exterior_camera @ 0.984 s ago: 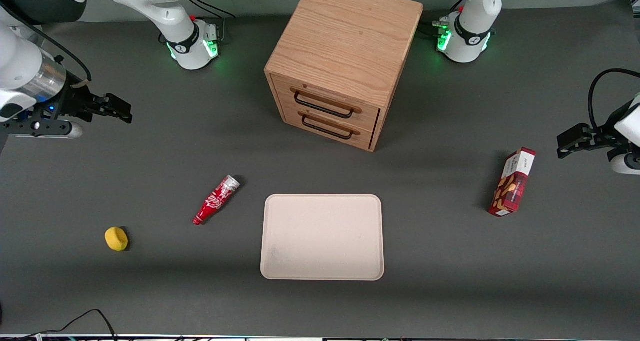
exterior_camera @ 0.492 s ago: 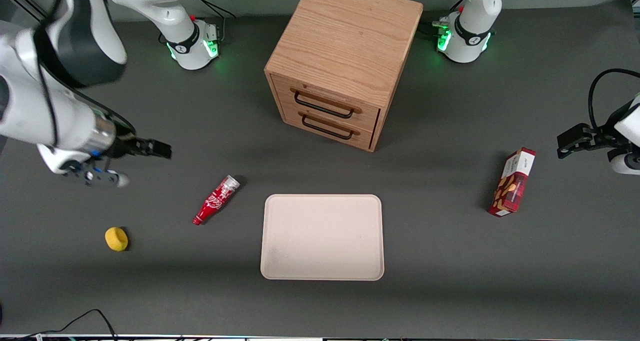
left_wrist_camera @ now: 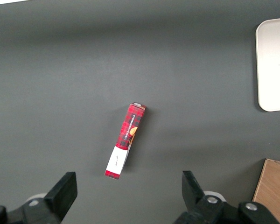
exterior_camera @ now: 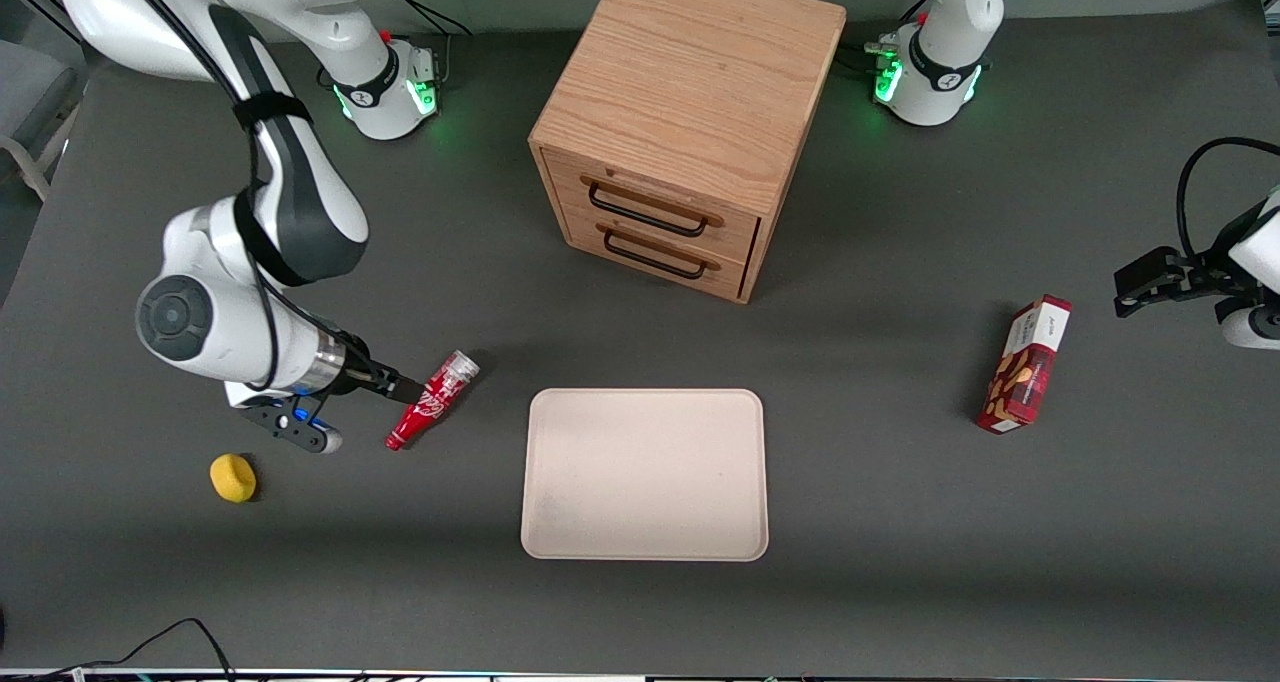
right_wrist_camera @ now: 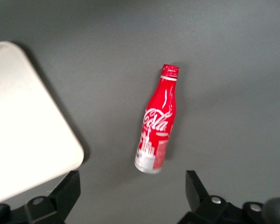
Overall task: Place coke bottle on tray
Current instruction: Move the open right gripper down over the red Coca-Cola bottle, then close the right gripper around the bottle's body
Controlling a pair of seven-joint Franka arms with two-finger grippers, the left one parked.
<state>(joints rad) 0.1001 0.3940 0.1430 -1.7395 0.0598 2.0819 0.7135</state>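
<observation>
I will pick up the coke bottle with my gripper next by the middle of its red body (exterior_camera: pixel 437 399), to place it on the tray (exterior_camera: pixel 645 474).
The coke bottle (exterior_camera: pixel 443 382) lies on its side on the dark table, beside the tray (exterior_camera: pixel 645 474) toward the working arm's end, its red cap pointing toward the front camera. In the right wrist view the coke bottle (right_wrist_camera: pixel 157 125) shows its white script and silver-grey base, with a rounded corner of the pale beige tray (right_wrist_camera: pixel 23 121) next to it. My gripper (exterior_camera: pixel 400 392) hovers over the bottle's middle. The gripper (right_wrist_camera: pixel 132 193) is open, its black fingers (right_wrist_camera: pixel 67 191) wide apart with nothing between them, just off the bottle's base.
A wooden two-drawer cabinet (exterior_camera: pixel 690 112) stands farther from the front camera than the tray. A red snack box (exterior_camera: pixel 1025 365) lies toward the parked arm's end, the same box (left_wrist_camera: pixel 126 142) showing in the left wrist view. A yellow round object (exterior_camera: pixel 232 478) sits near the bottle.
The right arm swung in from the working arm's end of the table and came nearer the front camera, bringing the gripper over the coke bottle. The bottle and tray have not moved.
</observation>
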